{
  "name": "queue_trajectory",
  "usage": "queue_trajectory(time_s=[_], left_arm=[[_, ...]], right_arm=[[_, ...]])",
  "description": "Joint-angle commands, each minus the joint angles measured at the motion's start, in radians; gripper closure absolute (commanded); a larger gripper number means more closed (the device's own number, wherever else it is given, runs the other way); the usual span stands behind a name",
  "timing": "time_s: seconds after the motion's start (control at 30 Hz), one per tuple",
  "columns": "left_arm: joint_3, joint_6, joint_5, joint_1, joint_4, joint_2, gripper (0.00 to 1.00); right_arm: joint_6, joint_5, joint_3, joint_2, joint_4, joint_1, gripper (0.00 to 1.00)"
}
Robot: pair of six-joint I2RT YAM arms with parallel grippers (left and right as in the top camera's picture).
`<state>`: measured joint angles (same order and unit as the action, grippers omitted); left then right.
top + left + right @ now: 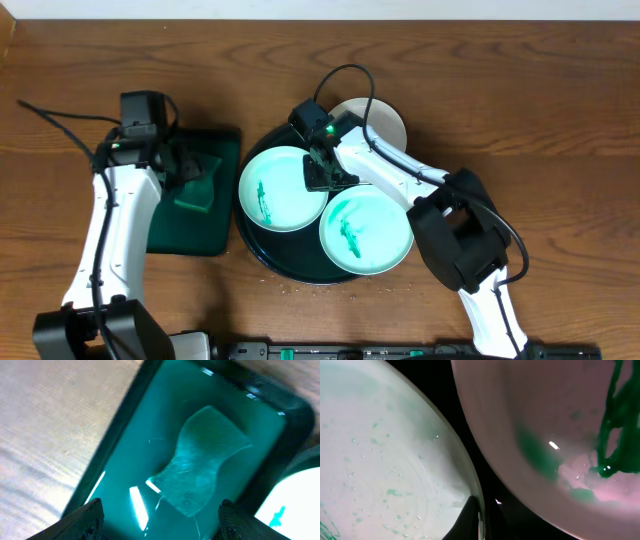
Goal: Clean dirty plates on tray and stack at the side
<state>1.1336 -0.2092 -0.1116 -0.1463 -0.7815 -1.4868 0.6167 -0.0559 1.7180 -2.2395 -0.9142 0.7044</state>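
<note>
I need to reach the green sponge with my left gripper and grab its near end (195, 200) (178, 491), so the sponge's far end stays free to wipe the dirty plates.
The round black tray (290, 268) carries two mint-green plates, each with a teal smear. One lies at the left (275, 190) and one at the front right (365, 235). A white plate (385, 120) sits at the tray's back right, partly hidden by my right arm. My right gripper (325, 178) is at the left plate's right rim. In the right wrist view one finger (477, 520) rests inside the rim of this speckled plate (380, 450); the other finger is hidden against the black tray (520, 515). A second smeared plate (545, 420) lies beside it. My left gripper (195, 165) is open and empty.
My left gripper (161, 515) hovers over a green sponge (202, 460) lying in the rectangular dark green tray (125, 450), which stands left of the black tray in the overhead view (190, 235). A mint plate's edge (295, 490) shows at the lower right. Wooden table (520, 80) surrounds everything.
</note>
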Motion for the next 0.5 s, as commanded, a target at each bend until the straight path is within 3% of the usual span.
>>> queue_trajectory(time_s=[0.0, 0.13, 0.47], left_arm=[[-0.011, 0.035, -0.008, -0.049, -0.014, -0.008, 0.26], [-0.011, 0.196, 0.151, -0.073, -0.013, -0.015, 0.29], [-0.01, 0.278, 0.176, -0.07, 0.026, -0.195, 0.43]], right_arm=[[-0.031, -0.005, 0.002, -0.037, 0.03, 0.01, 0.99], [-0.053, -0.013, 0.002, -0.037, 0.031, 0.011, 0.99], [-0.072, -0.016, 0.002, -0.037, 0.026, 0.012, 0.99]])
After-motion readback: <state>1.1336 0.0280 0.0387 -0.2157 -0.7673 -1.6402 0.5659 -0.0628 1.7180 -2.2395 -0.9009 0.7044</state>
